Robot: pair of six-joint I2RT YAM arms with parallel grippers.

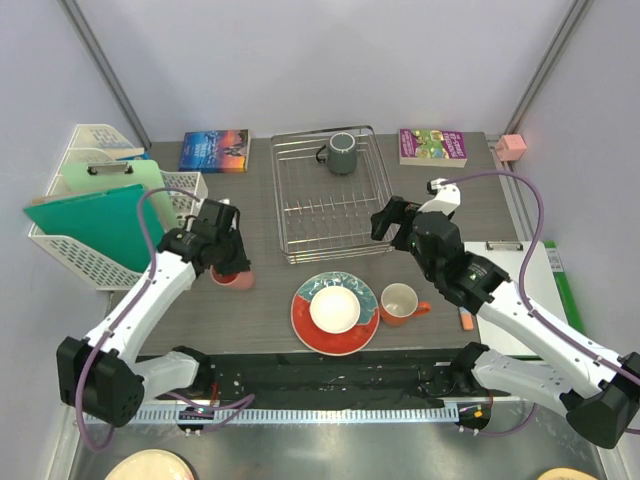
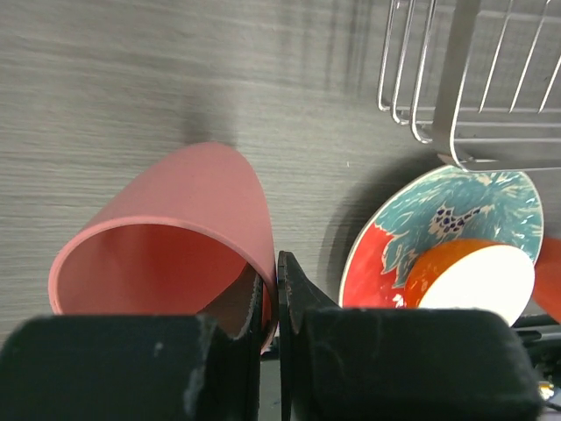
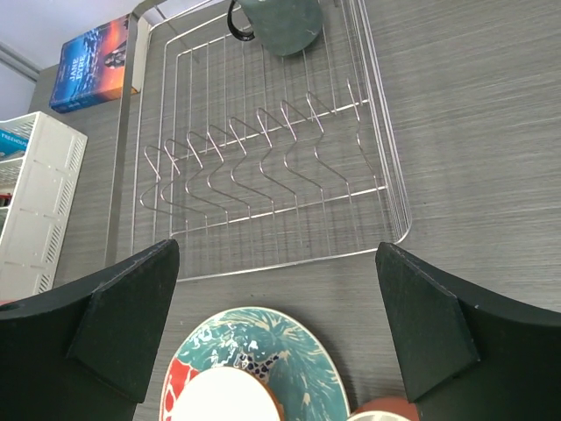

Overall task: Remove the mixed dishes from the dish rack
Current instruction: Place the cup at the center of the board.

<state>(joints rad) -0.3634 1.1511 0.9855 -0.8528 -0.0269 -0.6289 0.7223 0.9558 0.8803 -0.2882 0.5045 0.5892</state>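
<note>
The pink cup hangs short of the free spot close beside the teal plate, so the left gripper needs to move the cup toward that spot before it opens.
My left gripper (image 1: 228, 262) (image 2: 276, 289) is shut on the wall of the pink cup (image 1: 234, 277) (image 2: 175, 228), one finger inside and one outside, low over the table left of the plate. The teal plate (image 1: 365, 295) (image 2: 456, 202) (image 3: 289, 351) lies in front of the dish rack (image 1: 283, 200) (image 3: 263, 175) with the orange-and-white bowl (image 1: 334, 308) (image 2: 478, 281) (image 3: 219, 395) on it. The orange mug (image 1: 400, 303) (image 3: 386, 412) stands right of the plate. A dark grey mug (image 1: 342, 153) (image 3: 280, 22) sits in the rack's far end. My right gripper (image 1: 395, 225) (image 3: 276, 263) hangs open and empty above the rack's near right corner.
A white lattice basket (image 1: 90, 250) with green folders stands at the left. Two books (image 1: 214, 150) (image 1: 432, 145) lie at the back on either side of the rack. A clipboard (image 1: 525, 275) and an orange marker (image 1: 466, 320) lie at the right.
</note>
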